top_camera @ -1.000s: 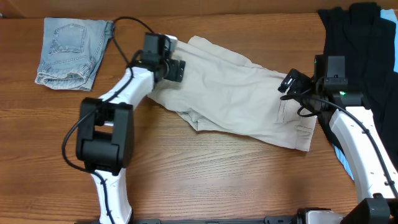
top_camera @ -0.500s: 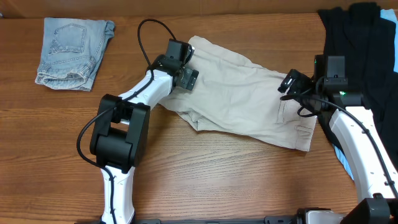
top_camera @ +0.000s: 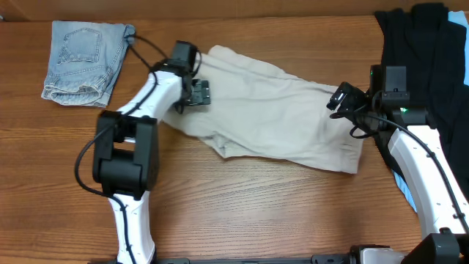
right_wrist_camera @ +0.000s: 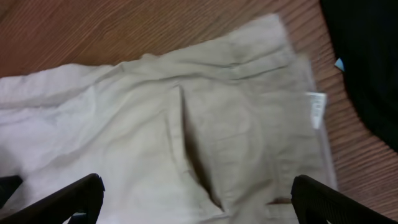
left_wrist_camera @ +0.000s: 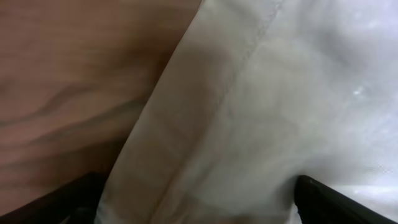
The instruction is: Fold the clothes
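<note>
My right gripper grabs the waistband end [right_wrist_camera: 288, 118] of the beige shorts near the white label [right_wrist_camera: 317, 109] next, to fold it over toward the hems.
The beige shorts [top_camera: 278, 110] lie spread across the middle of the table, with the waistband end at the right. My left gripper [top_camera: 194, 93] is at their left edge, low on the cloth. In the left wrist view its fingers [left_wrist_camera: 196, 208] stand wide apart with a stitched hem of the shorts [left_wrist_camera: 249, 112] filling the gap. My right gripper [top_camera: 338, 99] hovers open above the waistband end. The right wrist view shows its fingers [right_wrist_camera: 196, 199] apart over a pocket slit of the shorts [right_wrist_camera: 205, 124], with the white label [right_wrist_camera: 316, 107] at the right.
Folded light-blue denim shorts [top_camera: 84, 59] lie at the back left. Black garments [top_camera: 432, 51] are piled at the back right, close to the right arm, and show in the right wrist view [right_wrist_camera: 367, 56]. Bare wooden table [top_camera: 256, 213] lies in front.
My left gripper moved right onto the shorts, then back left and nearer. The shorts shifted a little to the left with it. The right arm has not moved.
</note>
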You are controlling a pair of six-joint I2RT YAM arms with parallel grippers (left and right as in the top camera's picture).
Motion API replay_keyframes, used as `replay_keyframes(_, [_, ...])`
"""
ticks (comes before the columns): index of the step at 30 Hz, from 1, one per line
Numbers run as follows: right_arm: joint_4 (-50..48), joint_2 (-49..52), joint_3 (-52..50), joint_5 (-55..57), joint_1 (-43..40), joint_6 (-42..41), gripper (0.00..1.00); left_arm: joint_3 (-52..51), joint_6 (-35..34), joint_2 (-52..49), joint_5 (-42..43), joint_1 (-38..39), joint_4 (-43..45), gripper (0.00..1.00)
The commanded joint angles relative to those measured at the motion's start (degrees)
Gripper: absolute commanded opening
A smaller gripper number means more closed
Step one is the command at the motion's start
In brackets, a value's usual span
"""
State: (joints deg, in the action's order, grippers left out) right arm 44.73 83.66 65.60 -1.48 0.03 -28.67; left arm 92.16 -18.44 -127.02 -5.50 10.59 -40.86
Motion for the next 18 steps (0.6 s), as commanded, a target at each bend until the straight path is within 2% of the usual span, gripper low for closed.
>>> replay_keyframes(1, [0.15, 0.87, 1.11, -1.25, -0.04, 0.22, 1.0, -5.7, -2.25, -7.65, -3.72, -5.99, -8.39, 1.0])
replay_keyframes(8, [1.09, 1.7, 1.09, -1.66, 0.0, 0.26, 1.0, -5.7, -4.87, -7.65, -1.68, -13.0, -18.03, 1.0])
replay_keyframes(14, [0.79, 2.8, -0.81, -1.68, 0.0, 0.68, 1.0, -5.2, -3.72, -7.28, 2.21, -16.31, -21.2, 1.0])
replay_keyframes(18, [0.5, 3.26, -1.05, -2.82, 0.0, 2.89, 1.0, 2.1, -1.36, -6.23, 2.78, -15.3, -26.69, 1.0])
